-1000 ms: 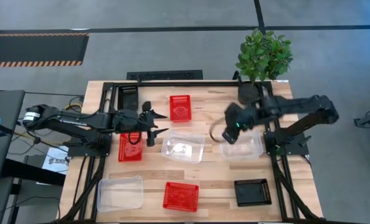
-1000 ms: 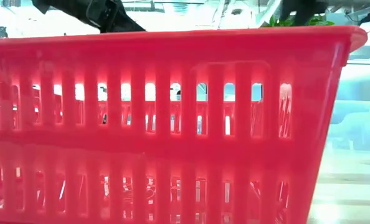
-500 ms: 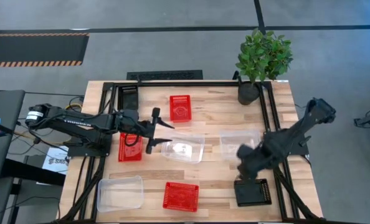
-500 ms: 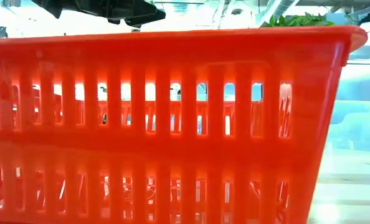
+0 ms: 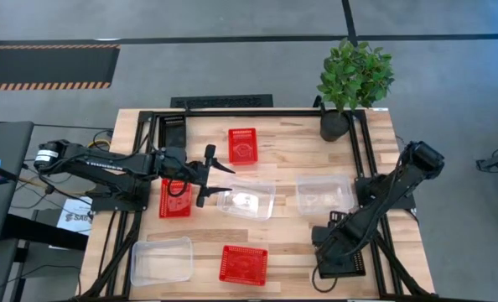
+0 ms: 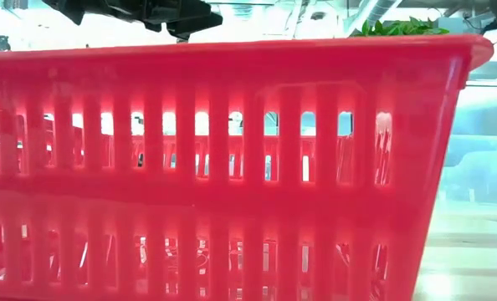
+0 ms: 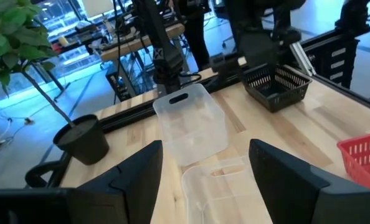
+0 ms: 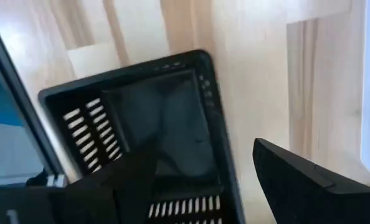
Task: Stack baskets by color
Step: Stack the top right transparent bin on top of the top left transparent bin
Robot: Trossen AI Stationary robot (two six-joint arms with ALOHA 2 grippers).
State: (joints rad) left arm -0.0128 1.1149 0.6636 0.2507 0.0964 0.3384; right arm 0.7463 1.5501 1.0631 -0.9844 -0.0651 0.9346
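Observation:
My right gripper grips the second clear basket by its side (image 5: 325, 177) next, to stack it with the other clear basket (image 5: 247, 201) by color.
My right gripper (image 5: 324, 252) (image 8: 207, 152) points down, open, just above a black perforated basket (image 5: 343, 260) (image 8: 154, 124) that stands on the table near the right front; it holds nothing. My left gripper (image 5: 215, 179) (image 7: 205, 149) hangs open, pointing about level, over the left end of a clear basket (image 5: 247, 200) (image 7: 219, 186), above a red basket (image 5: 175, 200). A second clear basket (image 5: 324, 193) (image 7: 194, 118) stands right of centre. The low view is filled by the near red basket (image 6: 232, 167) (image 5: 243, 264).
Another red basket (image 5: 242, 145) stands toward the far edge, a clear basket (image 5: 161, 260) at the near left, a black basket (image 5: 173, 130) in the far-left corner. A potted plant (image 5: 354, 75) stands at the far right. Bare wood (image 5: 291, 155) lies mid-table.
My right gripper has swung from above the right clear basket toward the table's near edge and come down over the black basket, turning as it went. My left gripper has turned a little at the wrist and otherwise stayed in place. No basket has moved.

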